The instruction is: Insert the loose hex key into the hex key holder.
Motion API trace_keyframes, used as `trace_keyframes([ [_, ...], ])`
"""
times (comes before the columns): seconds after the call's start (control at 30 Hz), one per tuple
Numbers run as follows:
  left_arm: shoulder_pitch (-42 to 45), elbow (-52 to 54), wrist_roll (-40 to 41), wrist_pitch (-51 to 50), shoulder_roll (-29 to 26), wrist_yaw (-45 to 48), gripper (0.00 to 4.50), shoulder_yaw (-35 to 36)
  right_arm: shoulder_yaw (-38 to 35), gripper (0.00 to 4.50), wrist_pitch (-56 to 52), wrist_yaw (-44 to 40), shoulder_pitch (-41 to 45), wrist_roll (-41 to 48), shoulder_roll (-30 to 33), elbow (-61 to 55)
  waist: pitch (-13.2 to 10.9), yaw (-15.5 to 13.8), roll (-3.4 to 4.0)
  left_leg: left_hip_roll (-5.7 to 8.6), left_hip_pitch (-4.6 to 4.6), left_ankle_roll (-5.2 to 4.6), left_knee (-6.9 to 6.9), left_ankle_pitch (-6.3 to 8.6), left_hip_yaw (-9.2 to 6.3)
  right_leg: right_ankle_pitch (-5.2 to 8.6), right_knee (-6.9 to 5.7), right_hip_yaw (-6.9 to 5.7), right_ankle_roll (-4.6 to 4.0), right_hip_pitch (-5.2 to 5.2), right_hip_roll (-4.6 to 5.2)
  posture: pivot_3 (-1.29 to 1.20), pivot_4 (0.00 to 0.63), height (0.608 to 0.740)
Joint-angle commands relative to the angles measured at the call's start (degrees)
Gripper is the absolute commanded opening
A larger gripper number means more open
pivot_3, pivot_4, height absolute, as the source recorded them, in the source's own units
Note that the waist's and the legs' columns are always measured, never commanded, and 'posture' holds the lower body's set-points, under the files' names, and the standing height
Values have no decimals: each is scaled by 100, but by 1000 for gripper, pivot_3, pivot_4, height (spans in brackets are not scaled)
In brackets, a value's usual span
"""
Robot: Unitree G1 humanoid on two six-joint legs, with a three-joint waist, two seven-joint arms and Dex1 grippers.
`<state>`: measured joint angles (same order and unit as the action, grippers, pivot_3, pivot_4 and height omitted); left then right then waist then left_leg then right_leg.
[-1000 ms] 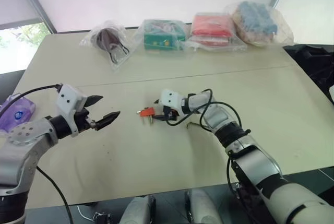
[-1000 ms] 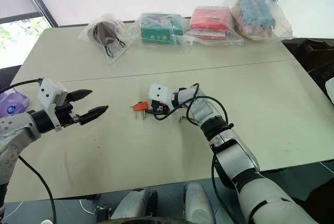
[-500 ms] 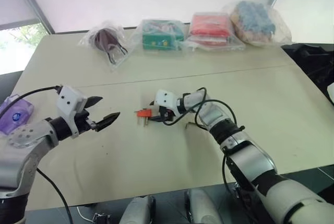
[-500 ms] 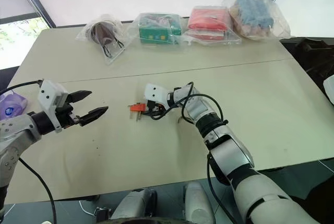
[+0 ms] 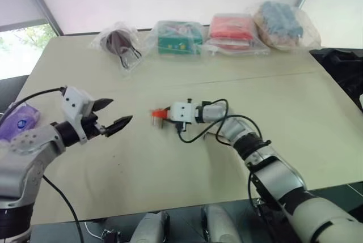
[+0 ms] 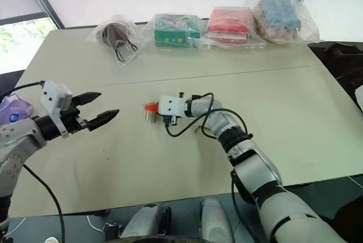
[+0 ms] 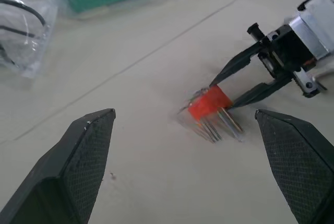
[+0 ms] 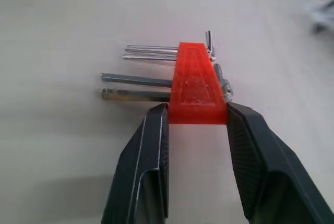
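The fingers of my right gripper already cover one end of the hex key holder, so my left gripper needs to grab the holder by its free orange end (image 5: 154, 114).
The hex key holder (image 8: 197, 85) is a small orange-red block with several thin metal keys sticking out to one side. It sits mid-table (image 5: 157, 114), and my right gripper (image 5: 165, 114) is shut on its wide end, one finger pressed against each side. The left wrist view shows the same pinch on the holder (image 7: 210, 102). The loose hex key (image 5: 209, 136) lies on the table beside my right forearm, partly hidden behind the black cable. My left gripper (image 5: 120, 111) hovers open and empty to the left of the holder, pointing toward it.
Several clear bags line the table's far edge: dark cables (image 5: 119, 43), a green box (image 5: 178, 38), a red packet (image 5: 231, 28), blue items (image 5: 281, 21). A purple object (image 5: 17, 124) lies off the left edge. Dark gear (image 5: 340, 67) sits at the right.
My right wrist has rolled and its fingers have closed onto the holder, which has shifted slightly up the picture. The left gripper has stayed open and barely moved.
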<state>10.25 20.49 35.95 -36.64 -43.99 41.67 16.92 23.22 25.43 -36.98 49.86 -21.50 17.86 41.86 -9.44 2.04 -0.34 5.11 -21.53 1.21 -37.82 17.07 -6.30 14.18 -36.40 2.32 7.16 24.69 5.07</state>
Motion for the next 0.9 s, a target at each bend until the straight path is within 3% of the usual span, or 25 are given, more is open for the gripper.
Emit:
trace_keyframes([
  [0.03,733,-73,509,-279,94,175,4500,-128,-171,1004,1320,1036,-42,-598,647,-1012,-4,-78,-3,2,-10,0,-9,0,-2,0,1,-1,0,6,-1,0,150,740],
  [0.17,1677,-448,1107,-795,414,318,4500,-341,-508,1004,1832,1596,-209,-627,1070,-1806,-2,-53,-5,-6,-9,0,-9,0,8,0,1,0,0,9,-6,0,150,740],
  [0.37,2435,-877,1288,-1076,683,607,4500,-733,-692,1004,2054,1906,-107,-722,1304,-2201,-3,47,-6,-5,-8,0,-7,0,8,0,-6,0,0,8,-5,0,150,740],
  [0.9,2817,-1316,1044,-807,1011,818,4500,-924,-658,1004,2162,1649,-397,-552,1425,-2761,-3,35,-7,-4,-9,0,-10,-1,8,0,-4,2,0,7,-5,0,150,740],
])
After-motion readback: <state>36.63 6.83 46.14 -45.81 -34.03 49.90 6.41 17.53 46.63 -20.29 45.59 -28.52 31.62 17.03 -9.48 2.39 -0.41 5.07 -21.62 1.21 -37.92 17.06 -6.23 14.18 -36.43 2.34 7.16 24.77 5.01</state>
